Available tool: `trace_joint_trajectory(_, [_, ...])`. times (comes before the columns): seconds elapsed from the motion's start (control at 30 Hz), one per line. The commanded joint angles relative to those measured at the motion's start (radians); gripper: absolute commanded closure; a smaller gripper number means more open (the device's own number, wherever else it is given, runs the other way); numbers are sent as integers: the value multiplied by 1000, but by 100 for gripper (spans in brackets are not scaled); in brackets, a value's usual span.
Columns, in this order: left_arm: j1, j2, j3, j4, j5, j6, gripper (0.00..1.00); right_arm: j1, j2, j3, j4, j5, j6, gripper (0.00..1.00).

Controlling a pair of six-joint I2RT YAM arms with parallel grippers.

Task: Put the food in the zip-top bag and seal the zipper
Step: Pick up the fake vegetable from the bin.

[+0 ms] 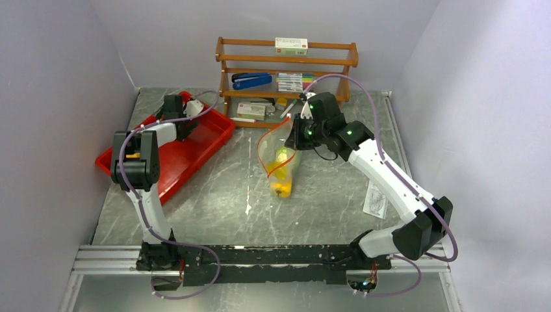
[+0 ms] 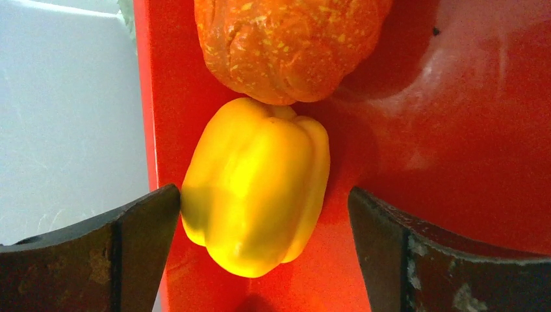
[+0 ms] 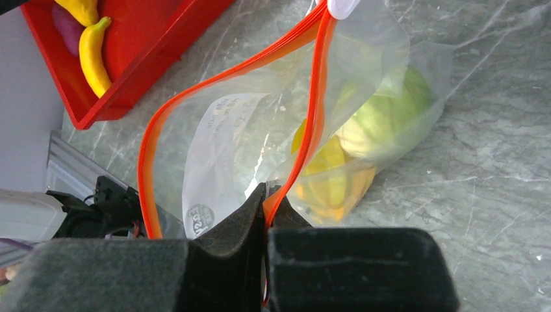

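My left gripper should close on the yellow pepper: in the left wrist view my fingertips are level with the pepper's sides.
In the left wrist view a yellow pepper (image 2: 260,182) lies in the red tray (image 2: 455,130) with an orange pumpkin (image 2: 286,45) touching its far end. My left gripper (image 2: 265,195) is open around the yellow pepper: its left finger (image 2: 130,240) meets the pepper's side, while the right one stands apart. My right gripper (image 3: 266,194) is shut on the red-orange zipper (image 3: 195,91) of the zip-top bag (image 1: 279,156) and holds its mouth up and open. Green fruit (image 3: 390,117) and yellow food (image 3: 328,175) lie inside the bag.
A yellow banana (image 3: 91,55) lies at the tray's near end. A wooden shelf (image 1: 286,71) with boxes, a stapler and pens stands at the back. A small paper sheet (image 1: 377,198) lies on the table by the right arm.
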Motion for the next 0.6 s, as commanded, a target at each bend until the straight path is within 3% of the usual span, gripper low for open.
trace_joint_trajectory(0.0, [5,39,-23,64,-18,22,2,-3,-15,34,-1,19,-20,100])
trace_joint_trajectory(0.27, [2,40,-20,78,-58,34,14,-3,-31,12,15,17,-14,100])
trace_joint_trajectory(0.4, [-1,27,-16,86,-92,32,32,-4,-42,-9,28,12,-15,100])
trace_joint_trajectory(0.57, [-8,1,-21,84,-116,13,37,-5,-40,-9,24,12,-21,100])
